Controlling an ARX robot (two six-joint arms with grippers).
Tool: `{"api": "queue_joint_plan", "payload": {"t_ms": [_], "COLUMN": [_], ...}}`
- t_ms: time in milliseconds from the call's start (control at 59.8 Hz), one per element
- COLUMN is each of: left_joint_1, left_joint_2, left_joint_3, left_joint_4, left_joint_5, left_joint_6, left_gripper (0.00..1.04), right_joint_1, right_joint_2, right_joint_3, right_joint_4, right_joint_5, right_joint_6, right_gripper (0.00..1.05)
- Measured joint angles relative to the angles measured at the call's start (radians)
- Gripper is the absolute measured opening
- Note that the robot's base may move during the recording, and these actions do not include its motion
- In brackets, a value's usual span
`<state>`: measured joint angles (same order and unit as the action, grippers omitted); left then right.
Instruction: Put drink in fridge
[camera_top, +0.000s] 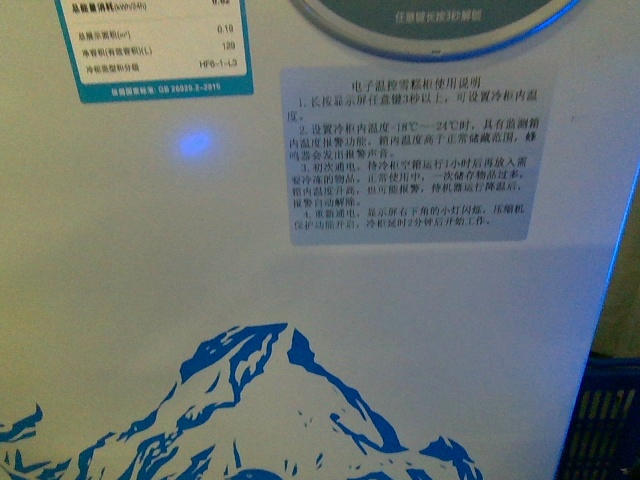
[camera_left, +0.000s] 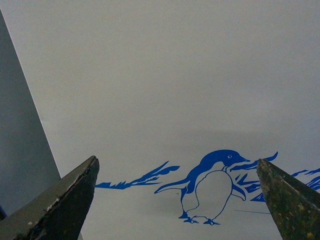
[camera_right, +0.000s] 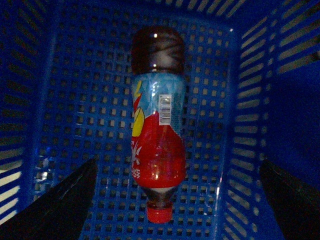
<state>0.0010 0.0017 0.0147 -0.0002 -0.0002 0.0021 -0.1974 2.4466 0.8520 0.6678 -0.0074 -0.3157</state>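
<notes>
I next need my right gripper to grip the bottle by its labelled body (camera_right: 159, 137) to put the drink in the fridge.
The drink (camera_right: 157, 125), a bottle of dark tea with a red and light-blue label and a red cap (camera_right: 159, 214), lies flat on the floor of a blue plastic mesh basket (camera_right: 75, 90). My right gripper (camera_right: 177, 200) is open above it, its dark fingers wide on either side of the cap end, apart from the bottle. The fridge (camera_top: 150, 250) fills the front view with its white front wall, blue mountain graphic and a text sticker (camera_top: 405, 155). My left gripper (camera_left: 177, 200) is open and empty, facing the fridge front (camera_left: 165, 75) with its blue penguin (camera_left: 210, 187). The fridge lid is out of view.
A corner of the blue mesh basket (camera_top: 605, 420) shows to the right of the fridge in the front view. A blue light spot (camera_top: 195, 143) glows on the fridge front. The basket walls rise round the bottle on all sides.
</notes>
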Motion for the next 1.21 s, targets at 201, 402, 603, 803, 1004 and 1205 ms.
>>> {"api": "queue_joint_plan", "payload": {"t_ms": [201,402,603,803,1004,1205], "left_joint_1": [0.0,0.0,0.0,0.0,0.0,0.0], "left_joint_2": [0.0,0.0,0.0,0.0,0.0,0.0], "left_joint_3": [0.0,0.0,0.0,0.0,0.0,0.0], "left_joint_4": [0.0,0.0,0.0,0.0,0.0,0.0], "left_joint_5": [0.0,0.0,0.0,0.0,0.0,0.0], "left_joint_6": [0.0,0.0,0.0,0.0,0.0,0.0], "left_gripper": [0.97,0.97,0.97,0.97,0.97,0.97], "right_joint_1": [0.012,0.018,0.027,0.035,0.037,0.037], "right_joint_2": [0.257,0.425,0.545,0.61,0.64,0.652], "right_joint_3": [0.226,0.441,0.625,0.732,0.803,0.837], "right_joint_4": [-0.011,-0.051,-0.132,-0.19,-0.254,-0.301], "right_joint_5": [0.026,0.05,0.064,0.066,0.046,0.019], "right_joint_6": [0.014,0.043,0.072,0.097,0.119,0.146], "right_gripper": [0.97,0.97,0.97,0.97,0.97,0.86]}}
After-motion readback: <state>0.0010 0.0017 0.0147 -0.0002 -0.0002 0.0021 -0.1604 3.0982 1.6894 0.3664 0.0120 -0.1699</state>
